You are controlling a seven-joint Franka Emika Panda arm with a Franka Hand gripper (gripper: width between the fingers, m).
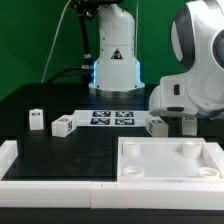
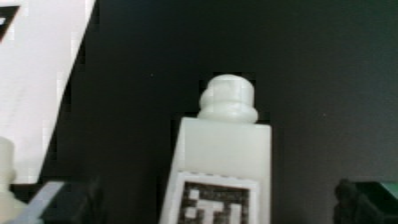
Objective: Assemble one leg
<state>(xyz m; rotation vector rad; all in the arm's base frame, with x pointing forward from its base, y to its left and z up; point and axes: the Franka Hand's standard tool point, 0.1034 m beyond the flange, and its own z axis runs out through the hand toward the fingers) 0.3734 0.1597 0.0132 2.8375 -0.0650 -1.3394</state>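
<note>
I am ready to close my gripper on the leg, because its fingers are low beside both sides of the white leg (image 2: 221,150) in the wrist view.
In the wrist view a white leg (image 2: 221,150) lies on the black table, with a rounded screw tip at one end and a black-and-white tag at the other. It lies between my two fingers, with a gap on each side. My gripper (image 2: 205,205) is open and touches nothing. In the exterior view the gripper (image 1: 186,126) hangs low over the table at the exterior view's right, just behind the panel. The leg between its fingers is visible there. Three more legs stand on the table: one (image 1: 157,125) beside the gripper and two (image 1: 62,125) (image 1: 35,120) at the left.
The large white square panel (image 1: 170,165) with round corner sockets lies at the front right. The marker board (image 1: 112,118) lies mid-table, and its edge shows in the wrist view (image 2: 54,80). A white rail (image 1: 12,160) runs along the front left. The robot base (image 1: 115,55) stands behind.
</note>
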